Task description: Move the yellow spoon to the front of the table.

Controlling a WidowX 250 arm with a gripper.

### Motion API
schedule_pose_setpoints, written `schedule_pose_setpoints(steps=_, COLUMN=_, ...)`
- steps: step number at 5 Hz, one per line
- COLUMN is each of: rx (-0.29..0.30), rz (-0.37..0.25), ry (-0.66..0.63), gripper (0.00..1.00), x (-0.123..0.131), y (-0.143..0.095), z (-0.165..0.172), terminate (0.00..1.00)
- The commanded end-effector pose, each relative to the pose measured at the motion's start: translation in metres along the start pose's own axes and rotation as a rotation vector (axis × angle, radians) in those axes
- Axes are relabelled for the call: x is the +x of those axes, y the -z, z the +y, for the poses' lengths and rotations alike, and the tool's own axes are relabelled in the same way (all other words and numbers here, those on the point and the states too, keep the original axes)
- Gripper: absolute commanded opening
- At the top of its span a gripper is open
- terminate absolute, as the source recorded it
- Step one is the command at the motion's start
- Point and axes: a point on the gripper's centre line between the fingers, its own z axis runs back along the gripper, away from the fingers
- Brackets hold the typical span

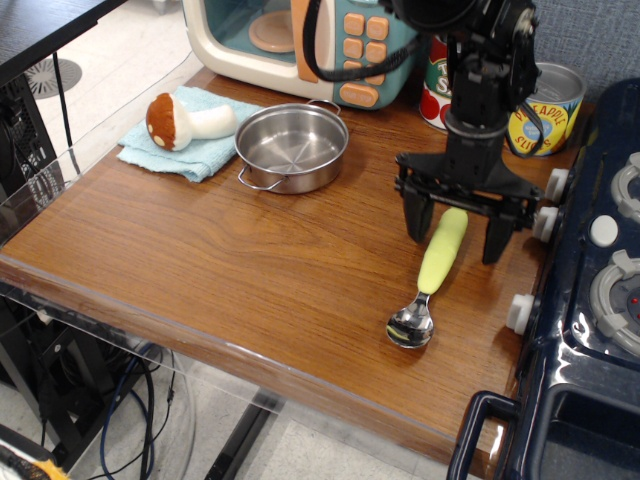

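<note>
I will next use my gripper to pick up the yellow spoon by its yellow-green handle (441,252) and move it to the front of the table.
The yellow spoon (438,262) lies flat on the brown wood-grain table (230,260), right of centre. Its pale yellow-green handle points to the back and its shiny metal bowl (410,326) points to the front edge. My black gripper (456,238) is open and hangs low over the upper part of the handle, one finger (417,215) on the left of it and one on the right. The fingers straddle the handle without closing on it. The rounded end of the handle shows between the gripper's fingers.
A steel pot (291,146) stands at back centre. A toy mushroom (185,119) lies on a blue cloth (180,150) at back left. A toy microwave (300,40) and two cans (545,105) line the back. The dark blue toy stove (590,300) borders the right.
</note>
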Motion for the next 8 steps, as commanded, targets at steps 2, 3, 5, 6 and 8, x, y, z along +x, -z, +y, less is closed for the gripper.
schedule_pose_setpoints(steps=2, rx=-0.002, rz=-0.011, ry=0.003, gripper=0.00, x=-0.004, y=-0.003, z=0.003, terminate=0.00)
schedule_pose_setpoints(steps=3, rx=0.001, rz=-0.032, ry=-0.007, gripper=0.00, x=-0.006, y=-0.010, z=0.007, terminate=0.00)
schedule_pose_setpoints(steps=5, rx=0.003, rz=-0.061, ry=-0.073, gripper=0.00, x=-0.013, y=-0.041, z=0.020, terminate=0.00)
schedule_pose_setpoints(steps=6, rx=0.016, rz=-0.106, ry=-0.170, gripper=0.00, x=-0.020, y=-0.067, z=0.035, terminate=0.00)
schedule_pose_setpoints(steps=8, rx=0.106, rz=-0.205, ry=-0.554, gripper=0.00, x=-0.045, y=-0.115, z=0.083, terminate=0.00)
